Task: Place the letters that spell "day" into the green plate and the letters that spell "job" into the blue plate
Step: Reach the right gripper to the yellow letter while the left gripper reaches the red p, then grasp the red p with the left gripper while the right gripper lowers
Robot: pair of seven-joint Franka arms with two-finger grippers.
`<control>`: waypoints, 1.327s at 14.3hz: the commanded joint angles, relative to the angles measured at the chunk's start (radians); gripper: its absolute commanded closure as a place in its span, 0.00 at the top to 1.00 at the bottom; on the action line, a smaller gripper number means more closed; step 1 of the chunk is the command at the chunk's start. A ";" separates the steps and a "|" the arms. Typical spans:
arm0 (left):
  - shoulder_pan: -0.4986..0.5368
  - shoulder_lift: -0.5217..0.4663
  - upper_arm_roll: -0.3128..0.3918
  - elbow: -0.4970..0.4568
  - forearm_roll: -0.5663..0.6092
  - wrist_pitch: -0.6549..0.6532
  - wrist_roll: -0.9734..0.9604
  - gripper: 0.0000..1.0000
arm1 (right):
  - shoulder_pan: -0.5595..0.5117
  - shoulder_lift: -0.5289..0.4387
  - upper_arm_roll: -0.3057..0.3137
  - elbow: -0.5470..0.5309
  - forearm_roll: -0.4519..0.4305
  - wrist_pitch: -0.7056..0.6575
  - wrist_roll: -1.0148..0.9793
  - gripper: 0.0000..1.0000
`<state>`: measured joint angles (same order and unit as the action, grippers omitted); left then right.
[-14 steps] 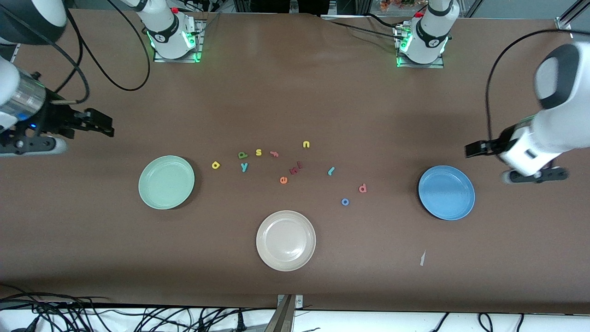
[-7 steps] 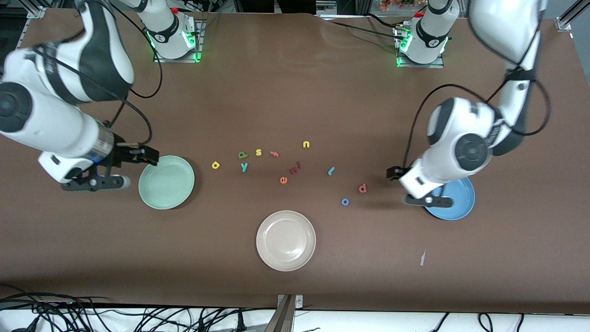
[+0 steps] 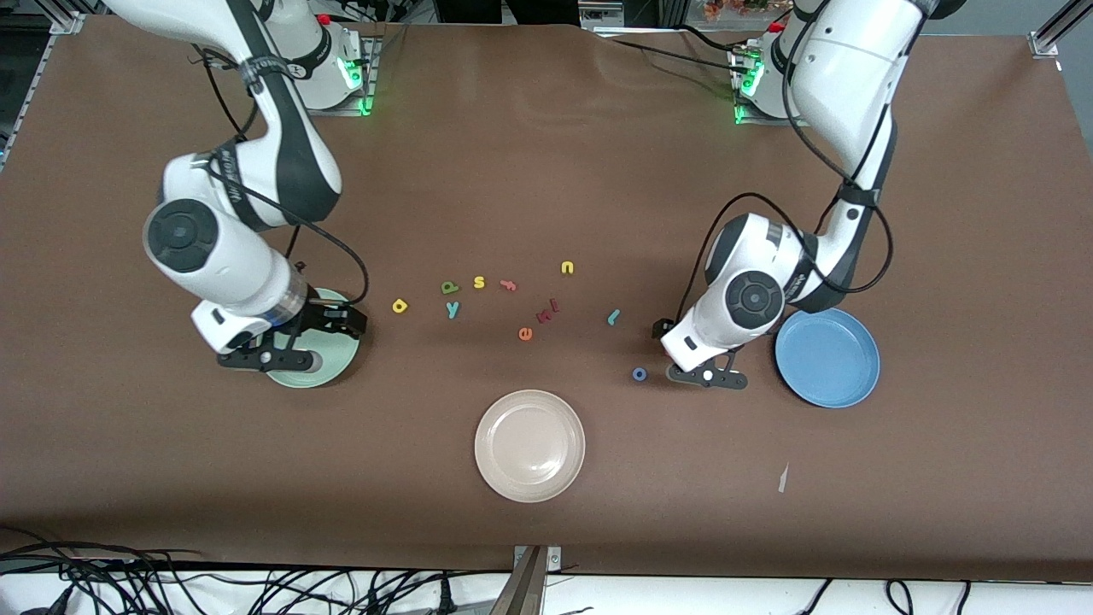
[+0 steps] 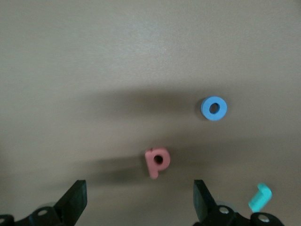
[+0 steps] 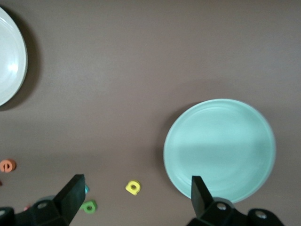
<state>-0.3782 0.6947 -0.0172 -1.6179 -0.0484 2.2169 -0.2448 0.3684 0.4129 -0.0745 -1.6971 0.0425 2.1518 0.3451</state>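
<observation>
My left gripper's fingers are still short of the pink b and closing now would miss it, so I should lower the gripper about 4 cm first, before closing.
My left gripper [image 3: 668,335] hangs open over the salmon-pink p [image 4: 157,161], which lies between its fingers in the left wrist view and is hidden in the front view. The blue o [image 3: 639,373] [image 4: 214,108] and teal j [image 3: 612,317] [image 4: 259,197] lie beside it. The blue plate [image 3: 827,357] sits toward the left arm's end. My right gripper [image 3: 341,320] is open over the green plate's [image 3: 340,357] [image 5: 219,149] rim. Next to that plate lie the yellow a [image 3: 400,305] [image 5: 133,187], the green d [image 3: 449,287] [image 5: 88,206] and the teal y [image 3: 452,309].
A beige plate [image 3: 529,445] sits nearest the front camera. Other loose letters lie mid-table: a yellow s [image 3: 479,282], a pink f [image 3: 508,285], a yellow u [image 3: 567,267], an orange e [image 3: 525,334] and dark red ones [image 3: 546,312].
Both arms have swung in from the table's ends toward the middle. The left gripper now covers the salmon-pink p and the right gripper is over the green plate. Both stayed open.
</observation>
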 commanded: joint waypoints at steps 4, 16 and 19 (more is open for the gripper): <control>-0.018 0.058 0.011 0.026 -0.018 0.065 -0.028 0.95 | -0.003 -0.043 0.087 -0.294 -0.004 0.328 0.075 1.00; -0.039 0.088 0.011 0.026 -0.024 0.121 -0.114 0.23 | -0.009 0.032 0.130 -0.499 -0.159 0.631 -0.178 1.00; -0.042 0.088 0.011 0.024 -0.024 0.122 -0.116 0.08 | -0.011 0.040 0.130 -0.545 -0.159 0.707 -0.222 1.00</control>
<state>-0.4049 0.7645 -0.0160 -1.6102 -0.0509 2.3291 -0.3503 0.3687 0.4567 0.0482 -2.1991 -0.1037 2.7957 0.1625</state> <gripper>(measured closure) 0.718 0.000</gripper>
